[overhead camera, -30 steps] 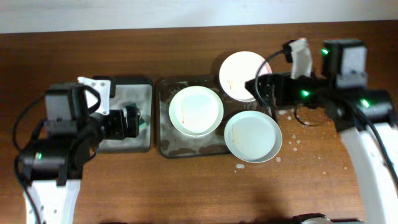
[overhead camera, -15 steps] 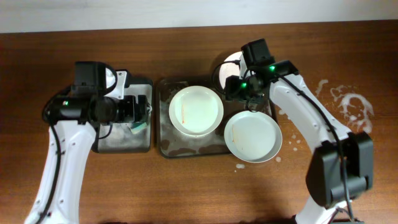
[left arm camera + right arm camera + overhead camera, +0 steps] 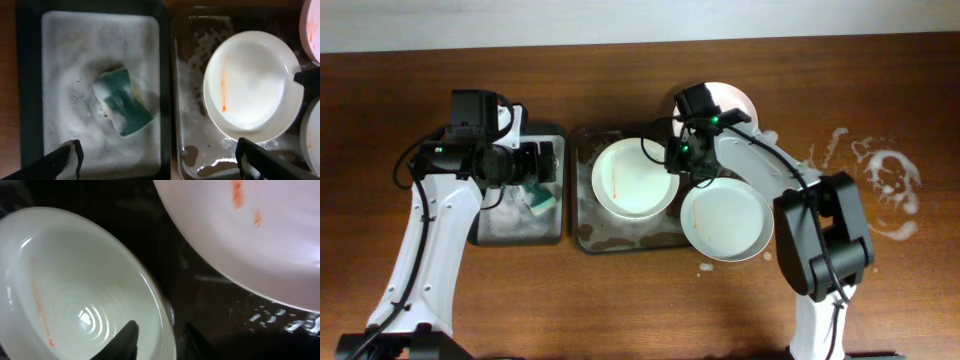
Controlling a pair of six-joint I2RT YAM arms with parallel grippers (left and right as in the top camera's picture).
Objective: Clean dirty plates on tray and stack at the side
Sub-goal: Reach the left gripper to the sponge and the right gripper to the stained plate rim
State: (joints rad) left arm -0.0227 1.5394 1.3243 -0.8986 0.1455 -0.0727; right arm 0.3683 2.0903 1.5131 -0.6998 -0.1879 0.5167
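Observation:
My left gripper is to grab the green sponge across its middle next, and pinch its long sides. Its ends then stay free to clean plates.
Three white plates show from overhead. The middle plate lies on the wet dark tray and carries an orange streak. A back plate with red specks and a front plate overlap the tray's right side. My right gripper sits at the middle plate's right rim. In the right wrist view its fingers straddle that rim, one inside the plate, one outside, closed in on it. My left gripper hangs open above the green sponge, holding nothing.
The sponge lies in a smaller foamy dark tray left of the plates' tray. Soap foam is spattered on the wooden table at the far right. The right arm stretches over the back plate, hiding part of it.
The right arm swung left from the back plate to the middle plate's rim and its jaws narrowed around it. The left arm shifted slightly over the sponge tray, still open.

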